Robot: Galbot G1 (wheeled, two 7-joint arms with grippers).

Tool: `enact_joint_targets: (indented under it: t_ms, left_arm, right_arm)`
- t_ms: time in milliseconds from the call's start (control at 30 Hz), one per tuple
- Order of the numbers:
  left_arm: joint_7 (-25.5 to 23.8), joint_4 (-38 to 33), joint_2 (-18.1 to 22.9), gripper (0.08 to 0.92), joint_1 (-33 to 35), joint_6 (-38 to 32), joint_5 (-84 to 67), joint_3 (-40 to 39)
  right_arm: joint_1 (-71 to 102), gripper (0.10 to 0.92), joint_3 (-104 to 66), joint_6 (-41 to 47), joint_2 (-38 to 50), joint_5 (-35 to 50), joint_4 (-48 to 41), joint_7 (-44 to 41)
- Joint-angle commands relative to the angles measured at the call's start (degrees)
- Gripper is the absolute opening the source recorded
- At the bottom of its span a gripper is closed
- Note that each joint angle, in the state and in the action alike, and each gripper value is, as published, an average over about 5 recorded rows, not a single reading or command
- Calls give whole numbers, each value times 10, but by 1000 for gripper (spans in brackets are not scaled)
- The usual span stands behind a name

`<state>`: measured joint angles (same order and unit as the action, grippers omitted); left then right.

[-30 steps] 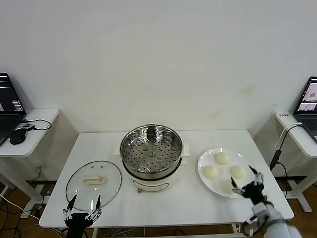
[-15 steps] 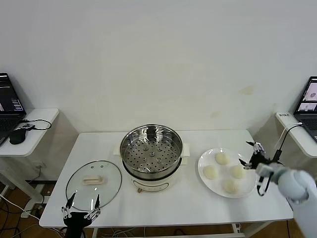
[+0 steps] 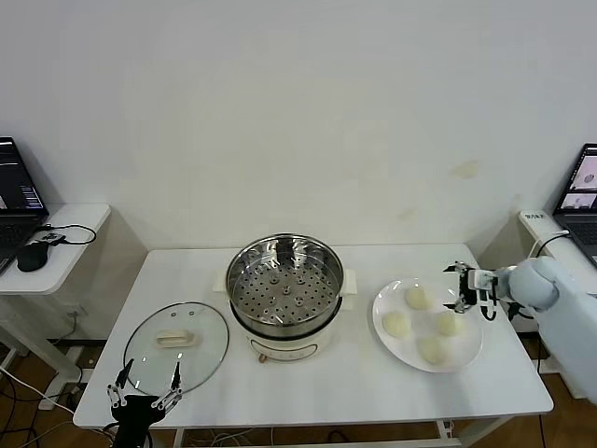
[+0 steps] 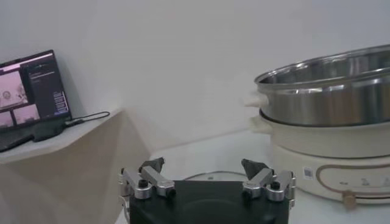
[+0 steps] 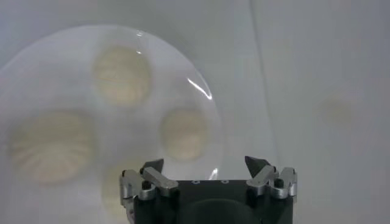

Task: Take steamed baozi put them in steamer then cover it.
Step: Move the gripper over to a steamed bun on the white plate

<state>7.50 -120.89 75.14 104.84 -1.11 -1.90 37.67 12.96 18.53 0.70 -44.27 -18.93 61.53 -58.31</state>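
Observation:
The robot's right gripper next needs to hold the back baozi on the plate by its rounded sides, to start filling the steamer [image 3: 284, 294].
Four cream-white baozi lie on a flat white plate [image 3: 421, 324] right of the steamer: one at the back [image 3: 417, 298], one on the left [image 3: 396, 323], one on the right [image 3: 449, 323], one in front [image 3: 432, 348]. The steel steamer [image 3: 284, 294] with its perforated tray stands open mid-table on its cream base. The glass cover [image 3: 177, 341] lies flat on the table to its left. My right gripper [image 3: 462, 287] hovers open and empty over the plate's far right edge; its wrist view shows the baozi [image 5: 183, 133] below the open gripper [image 5: 205, 163]. My left gripper [image 3: 145, 392] is open at the table's front edge, near the cover.
Side tables with laptops stand at the far left [image 3: 14, 191] and far right [image 3: 580, 191]; a mouse [image 3: 33, 257] lies on the left one. In the left wrist view the steamer [image 4: 329, 115] rises beyond my open left gripper [image 4: 203, 164].
My right arm has risen from the table's front right corner and moved back to the plate's far right edge. My left gripper has risen slightly.

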Motion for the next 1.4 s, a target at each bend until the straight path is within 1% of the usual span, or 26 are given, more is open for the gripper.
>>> enact_joint_targets:
  t_ms: [33, 667, 867, 1067, 1400]
  left_arm:
    - [0, 1, -1, 823, 0, 1, 4, 6]
    - [-1, 18, -6, 823, -7, 1, 3, 13]
    - [-1, 20, -6, 823, -9, 1, 2, 13]
    - [-1, 22, -6, 823, -10, 1, 2, 12]
    - [0, 19, -5, 823, -9, 1, 2, 13]
  right_arm:
    - [-107, 823, 108, -28, -52, -8, -104, -50]
    - [-97, 822, 105, -39, -125, -82, -186, -33]
    - [-93, 798, 97, -44, -141, -93, -204, -27]
    - [-91, 748, 89, -43, -153, -101, -215, -25]
    - [-87, 602, 84, -42, -159, -108, -223, -23]
